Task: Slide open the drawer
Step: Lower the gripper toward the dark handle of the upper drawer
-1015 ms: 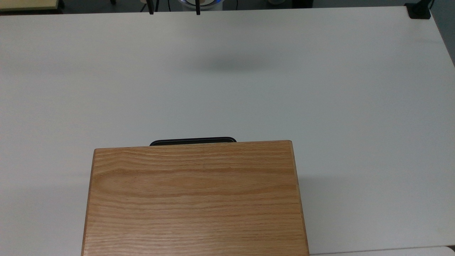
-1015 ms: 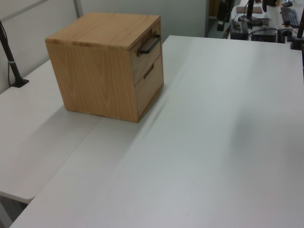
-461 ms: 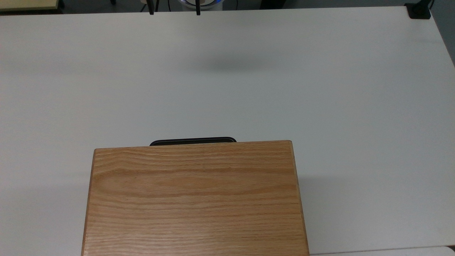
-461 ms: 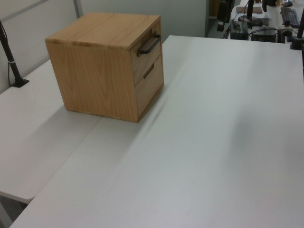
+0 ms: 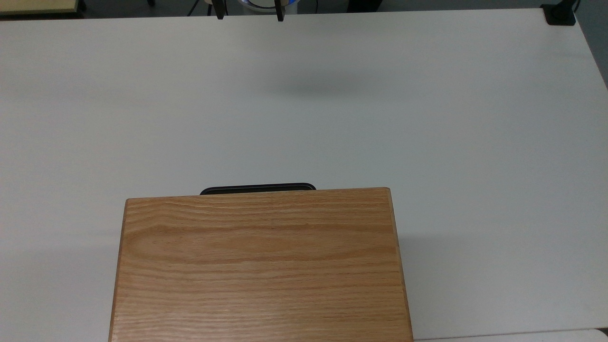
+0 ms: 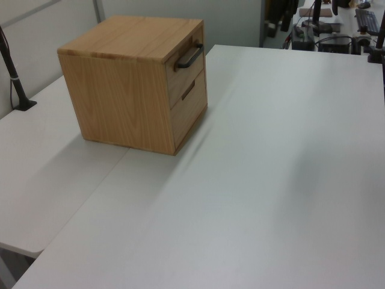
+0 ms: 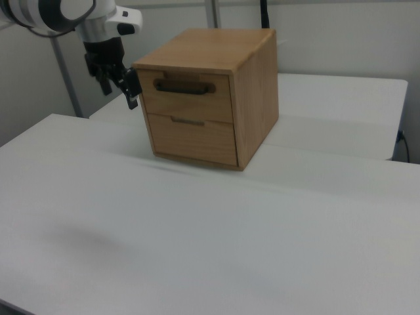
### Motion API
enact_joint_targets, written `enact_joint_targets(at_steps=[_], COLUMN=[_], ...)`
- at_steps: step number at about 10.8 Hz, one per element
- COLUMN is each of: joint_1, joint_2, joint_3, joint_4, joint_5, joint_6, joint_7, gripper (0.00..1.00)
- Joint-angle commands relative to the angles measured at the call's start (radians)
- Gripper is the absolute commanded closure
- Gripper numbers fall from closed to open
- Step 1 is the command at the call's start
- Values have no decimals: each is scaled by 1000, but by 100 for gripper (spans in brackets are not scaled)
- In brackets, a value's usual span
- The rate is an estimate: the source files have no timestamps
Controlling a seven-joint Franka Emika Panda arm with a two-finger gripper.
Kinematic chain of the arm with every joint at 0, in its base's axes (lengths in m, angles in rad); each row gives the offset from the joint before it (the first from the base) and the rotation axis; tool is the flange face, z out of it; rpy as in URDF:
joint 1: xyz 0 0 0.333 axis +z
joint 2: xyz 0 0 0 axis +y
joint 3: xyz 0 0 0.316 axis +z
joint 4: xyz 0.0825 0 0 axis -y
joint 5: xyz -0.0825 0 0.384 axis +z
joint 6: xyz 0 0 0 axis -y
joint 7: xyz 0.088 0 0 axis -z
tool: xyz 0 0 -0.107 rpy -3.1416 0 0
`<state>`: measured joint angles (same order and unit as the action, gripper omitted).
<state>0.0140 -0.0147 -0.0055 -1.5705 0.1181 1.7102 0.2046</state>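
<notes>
I should next use my gripper to grab the upper drawer (image 6: pixel 183 79) by its black bar handle (image 6: pixel 189 56) and slide the drawer open.
The drawer (image 7: pixel 186 98) is the upper one of two in an oak cabinet (image 5: pixel 259 266) and sits flush with the cabinet face. Its long black bar handle (image 7: pixel 183 87) runs across the front panel; the handle (image 5: pixel 258 188) peeks out past the cabinet top in the top view, and the handle (image 6: pixel 189 56) stands off the front in the left view. My gripper (image 7: pixel 119 92) hangs in the air on the right view's left, level with the handle and well in front of the cabinet, open with nothing between its fingers. At the top view's upper edge, my gripper (image 5: pixel 250 18) shows two spread fingers.
A lower drawer (image 7: pixel 192 139) with a slot pull sits under the upper one. The white table (image 5: pixel 427 118) spreads wide ahead of the cabinet. A black clamp (image 5: pixel 559 14) is at the top view's upper right corner, and a black pole (image 6: pixel 12 75) is on the left view's left.
In the top view both fingers have shifted a little to the right along the upper edge. The drawer and cabinet have not moved.
</notes>
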Motion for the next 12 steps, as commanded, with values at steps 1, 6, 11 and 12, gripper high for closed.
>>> enact_joint_targets(at_steps=[1, 6, 11, 12], joint_1=[0, 0, -3, -3], joint_2=[-10, 103, 225, 255], joint_3=[-5, -5, -5, -5], joint_4=[-46, -111, -108, -89], joint_5=[82, 251, 330, 330], joint_6=[217, 724, 959, 982], joint_7=[340, 705, 757, 757], gripper=[0, 9, 54, 54])
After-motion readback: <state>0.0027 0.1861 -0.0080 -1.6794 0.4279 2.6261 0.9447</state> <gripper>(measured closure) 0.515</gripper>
